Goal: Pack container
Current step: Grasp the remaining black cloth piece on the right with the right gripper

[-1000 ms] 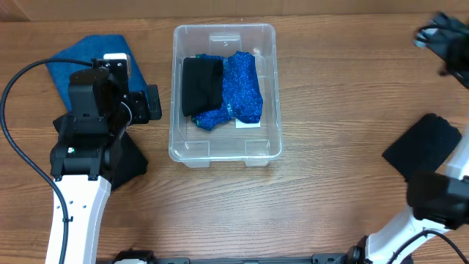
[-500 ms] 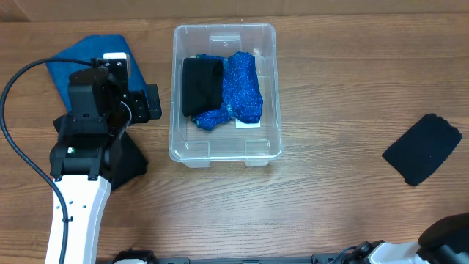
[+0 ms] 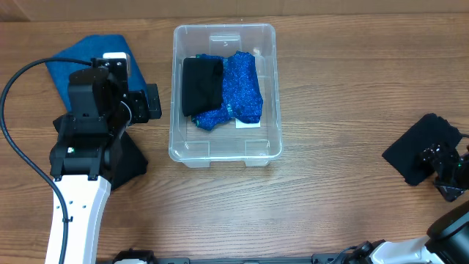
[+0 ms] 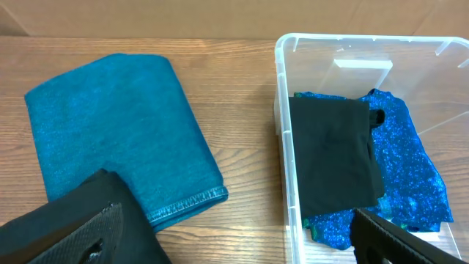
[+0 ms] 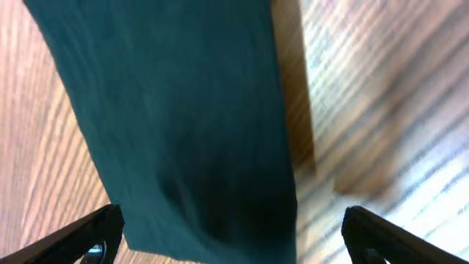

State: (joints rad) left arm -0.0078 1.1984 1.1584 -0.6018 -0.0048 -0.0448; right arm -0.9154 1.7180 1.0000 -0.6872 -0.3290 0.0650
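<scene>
Next, my right gripper grabs the dark cloth by its near end [image 3: 427, 165], which leaves the cloth's far part free to pack into the container [image 3: 178, 88].
The clear container [image 3: 178, 88] sits at the table's middle back, holding a folded black cloth [image 3: 201, 84] and a sparkly blue cloth [image 3: 242, 89]. It also shows in the left wrist view [image 4: 284, 132]. My left gripper [image 4: 242, 238] is open and empty, hovering left of the container, with one finger over a black cloth [image 3: 130, 161]. A teal cloth [image 3: 73, 59] lies at the far left. My right gripper [image 3: 445, 170] is open over a dark cloth [image 3: 419, 149] at the right edge, which has bare wood on both sides in the right wrist view [image 5: 176, 125].
The left arm's black cable [image 3: 15, 103] loops over the table's left side. Bare wooden table [image 3: 330, 110] lies between the container and the dark cloth on the right.
The right arm left the far right corner, went out of view, and has come back in low at the right edge over the dark cloth. The left arm has not moved.
</scene>
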